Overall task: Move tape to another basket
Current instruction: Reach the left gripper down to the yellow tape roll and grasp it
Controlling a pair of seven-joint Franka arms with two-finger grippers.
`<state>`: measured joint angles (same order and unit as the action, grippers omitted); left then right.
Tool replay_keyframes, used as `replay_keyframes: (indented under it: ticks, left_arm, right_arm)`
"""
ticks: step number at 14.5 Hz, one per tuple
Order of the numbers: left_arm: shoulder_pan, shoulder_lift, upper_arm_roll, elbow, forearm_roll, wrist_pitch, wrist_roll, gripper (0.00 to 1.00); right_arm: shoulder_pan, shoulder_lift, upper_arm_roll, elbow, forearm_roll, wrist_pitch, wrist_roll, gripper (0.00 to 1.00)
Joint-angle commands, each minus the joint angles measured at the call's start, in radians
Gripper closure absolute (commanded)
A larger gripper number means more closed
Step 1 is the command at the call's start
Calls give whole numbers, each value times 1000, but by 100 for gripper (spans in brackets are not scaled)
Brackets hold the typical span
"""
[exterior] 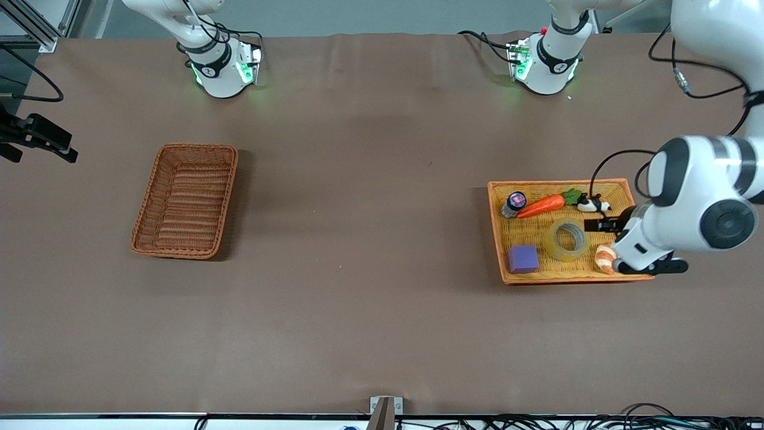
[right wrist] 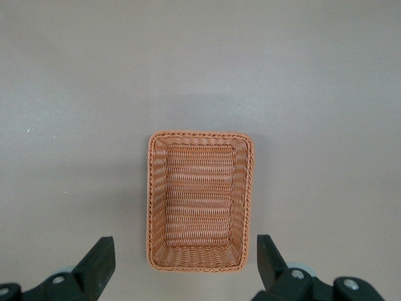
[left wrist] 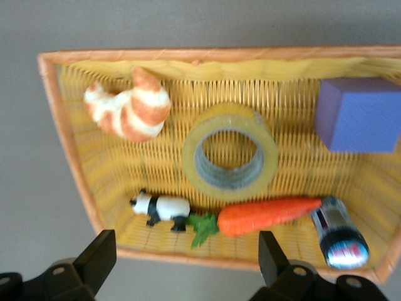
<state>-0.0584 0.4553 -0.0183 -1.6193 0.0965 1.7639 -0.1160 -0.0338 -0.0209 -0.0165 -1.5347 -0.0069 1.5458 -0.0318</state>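
Note:
I should grab the tape by the side of its ring next with my left gripper, so that my right gripper can then take the tape toward the reddish-brown basket (exterior: 185, 200).
The tape (exterior: 555, 242), a translucent yellowish roll, lies flat in the middle of the light orange-yellow basket (exterior: 494, 227) at the left arm's end of the table. In the left wrist view the tape (left wrist: 229, 116) lies between a toy shrimp and a purple block. My left gripper (exterior: 609, 222) is open and empty, low over that basket's edge beside the tape, and its own view (left wrist: 186, 251) shows it over the rim by the toy panda. The darker reddish-brown basket (exterior: 185, 200) stands empty at the right arm's end. My right gripper (right wrist: 185, 248) is open and empty, high over it (right wrist: 199, 200).
The yellow basket also holds a toy carrot (exterior: 540, 206), a toy panda (exterior: 591, 206), a toy shrimp (exterior: 604, 257), a purple block (exterior: 523, 258) and a small bottle (exterior: 513, 204). My right gripper sticks in at the table's edge by the right arm's end.

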Motion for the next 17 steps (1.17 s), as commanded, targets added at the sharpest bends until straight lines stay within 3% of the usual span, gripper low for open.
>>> replay_keyframes:
  ticks: [1, 5, 11, 12, 14, 15, 17]
  left_arm:
    - [-1, 12, 1, -51, 19, 71, -7, 0]
    - [0, 108, 1, -67, 23, 121, -7, 0]
    - [14, 147, 3, -152, 22, 248, -4, 5]
    - [14, 160, 4, -152, 22, 255, -5, 15]
    - [14, 154, 17, -152, 16, 255, -1, 75]
    - [14, 152, 17, -152, 16, 253, 4, 96]
    - [14, 146, 18, -152, 16, 252, 12, 100]
  right_arm:
    - [-11, -4, 4, -1, 22, 0, -13, 0]
    - [-11, -5, 4, -5, 22, 0, -14, 0]
    - [-11, -4, 4, -8, 22, 5, -16, 0]
    - [-11, -4, 4, -8, 22, 5, -16, 0]
    - [-11, -4, 4, -8, 22, 2, -16, 0]
    - [-11, -4, 4, -8, 22, 1, -16, 0]
    - [-12, -4, 4, -8, 22, -1, -16, 0]
